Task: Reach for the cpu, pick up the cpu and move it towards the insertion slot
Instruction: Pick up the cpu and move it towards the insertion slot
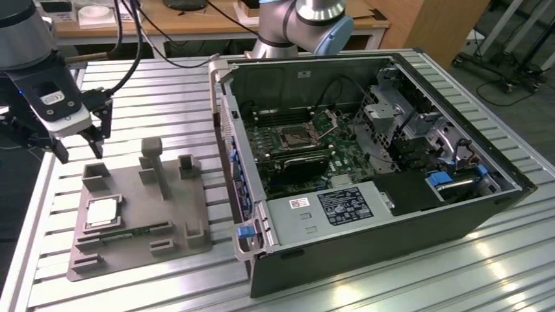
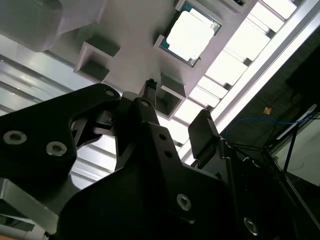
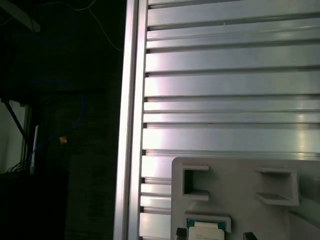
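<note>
I should next pick up the cpu by its open side edges with my gripper, because the fixture's raised brackets hug the ends of the cpu (image 1: 101,212).
The cpu (image 1: 101,212), a pale silver square chip, lies flat in a recess of the grey fixture (image 1: 186,214) at the exterior view's left. My gripper (image 1: 80,153) hangs open above the fixture's far end, well above the cpu, with nothing between its fingers. In the second wrist view the cpu (image 2: 192,34) shows beyond the spread gripper (image 2: 176,107). In the first wrist view the cpu (image 3: 205,233) sits by one dark fingertip (image 3: 180,232). The insertion slot (image 1: 295,136) lies on the green board inside the open computer case (image 1: 373,227), its hinged plate (image 1: 328,120) raised.
Upright grey posts (image 1: 152,156) rise from the fixture close beside the gripper. A green memory stick (image 1: 130,233) lies near the cpu. The slatted metal table (image 1: 433,279) ends just left of the fixture. The arm's base (image 1: 299,32) stands behind the case.
</note>
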You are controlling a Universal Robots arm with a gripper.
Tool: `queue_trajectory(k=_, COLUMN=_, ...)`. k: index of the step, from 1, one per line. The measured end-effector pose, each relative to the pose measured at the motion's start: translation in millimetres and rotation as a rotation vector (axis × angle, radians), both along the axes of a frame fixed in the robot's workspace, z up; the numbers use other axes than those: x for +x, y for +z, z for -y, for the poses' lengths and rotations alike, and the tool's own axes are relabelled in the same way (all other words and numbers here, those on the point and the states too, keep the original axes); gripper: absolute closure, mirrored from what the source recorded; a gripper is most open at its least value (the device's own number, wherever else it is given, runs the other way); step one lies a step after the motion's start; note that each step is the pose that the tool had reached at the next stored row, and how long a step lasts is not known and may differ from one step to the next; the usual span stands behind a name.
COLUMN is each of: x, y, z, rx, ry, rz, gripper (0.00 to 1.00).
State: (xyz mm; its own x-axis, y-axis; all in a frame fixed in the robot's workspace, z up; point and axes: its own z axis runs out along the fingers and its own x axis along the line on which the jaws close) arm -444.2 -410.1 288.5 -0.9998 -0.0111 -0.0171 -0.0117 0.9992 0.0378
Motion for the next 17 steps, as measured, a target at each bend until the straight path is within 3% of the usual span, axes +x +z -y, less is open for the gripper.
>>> queue_trajectory(k=10, x=-2.4, y=-18.0, z=0.0, rx=0.0000, ry=-0.002, rz=-0.0001, gripper=0.47)
queue_trajectory(k=17, x=-3.3, y=-26.6, z=0.0, rx=0.0002, ry=-0.005, rz=0.0000, gripper=0.47)
